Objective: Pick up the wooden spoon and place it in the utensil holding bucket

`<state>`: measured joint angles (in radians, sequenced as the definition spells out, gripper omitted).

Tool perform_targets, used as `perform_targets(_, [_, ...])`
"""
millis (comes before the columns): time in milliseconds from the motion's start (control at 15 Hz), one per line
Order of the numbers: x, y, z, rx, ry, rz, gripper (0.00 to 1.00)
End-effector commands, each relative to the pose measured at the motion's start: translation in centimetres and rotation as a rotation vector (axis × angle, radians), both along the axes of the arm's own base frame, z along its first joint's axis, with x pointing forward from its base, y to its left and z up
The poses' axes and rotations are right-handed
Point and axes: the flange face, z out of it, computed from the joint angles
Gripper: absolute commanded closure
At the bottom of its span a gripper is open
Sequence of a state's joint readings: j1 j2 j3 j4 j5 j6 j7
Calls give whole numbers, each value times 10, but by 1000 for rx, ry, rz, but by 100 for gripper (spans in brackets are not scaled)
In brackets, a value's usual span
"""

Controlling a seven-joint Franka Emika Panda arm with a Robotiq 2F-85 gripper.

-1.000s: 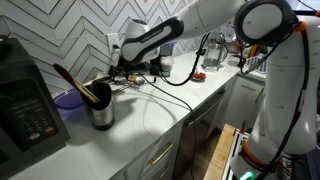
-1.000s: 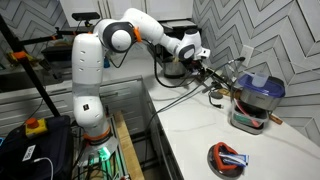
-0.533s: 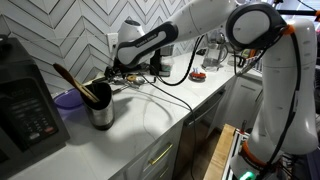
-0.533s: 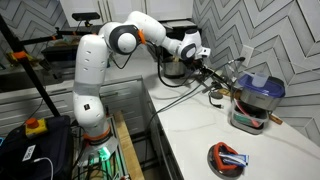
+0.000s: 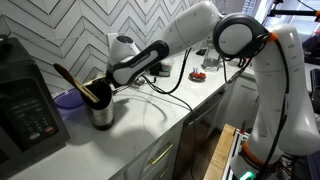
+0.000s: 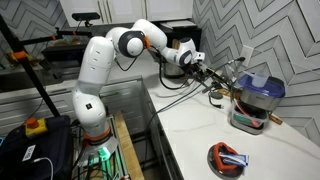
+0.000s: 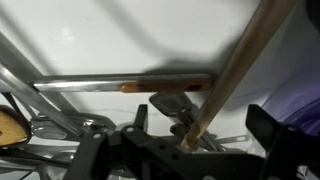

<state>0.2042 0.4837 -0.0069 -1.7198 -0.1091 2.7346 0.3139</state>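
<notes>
My gripper is going to grab the wooden spoon next, across the lower end of its visible handle. The far length of the handle will stay free to go into the bucket.
A wooden spoon handle runs diagonally through the wrist view, and its lower end lies between my gripper's two fingers. The fingers stand apart on either side of it and do not touch it. The metal utensil bucket stands on the white counter with dark wooden utensils sticking out of it. It also shows in an exterior view. In both exterior views my gripper hangs low over the counter, just beside the bucket. The spoon's head is hidden.
A purple bowl sits behind the bucket. A black appliance stands at the counter's end. Metal cutlery lies on the counter under the gripper. A red item lies near the counter's front. Cables cross the counter.
The gripper has moved lower and closer to the bucket, and the arm's elbow has swung round. The bucket and bowl have not moved.
</notes>
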Motion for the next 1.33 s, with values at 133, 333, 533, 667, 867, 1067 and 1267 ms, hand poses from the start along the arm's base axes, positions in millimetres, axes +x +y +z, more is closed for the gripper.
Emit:
perform_targets(133, [22,11,-27,-15,-16,1,6])
perform_targets(333, [29,16,-29,-40,-28,8,20])
perform_targets(533, [31,10,-29,-98,-10,6,10])
perform_targets(667, [29,2,-27,-133,16,-3,7])
perform_targets(867, [23,-8,-22,-147,80,-40,30])
perform_targets(1067, [23,-6,-19,-95,77,-13,52])
perform_targets(1267, [26,0,-25,-92,56,28,75])
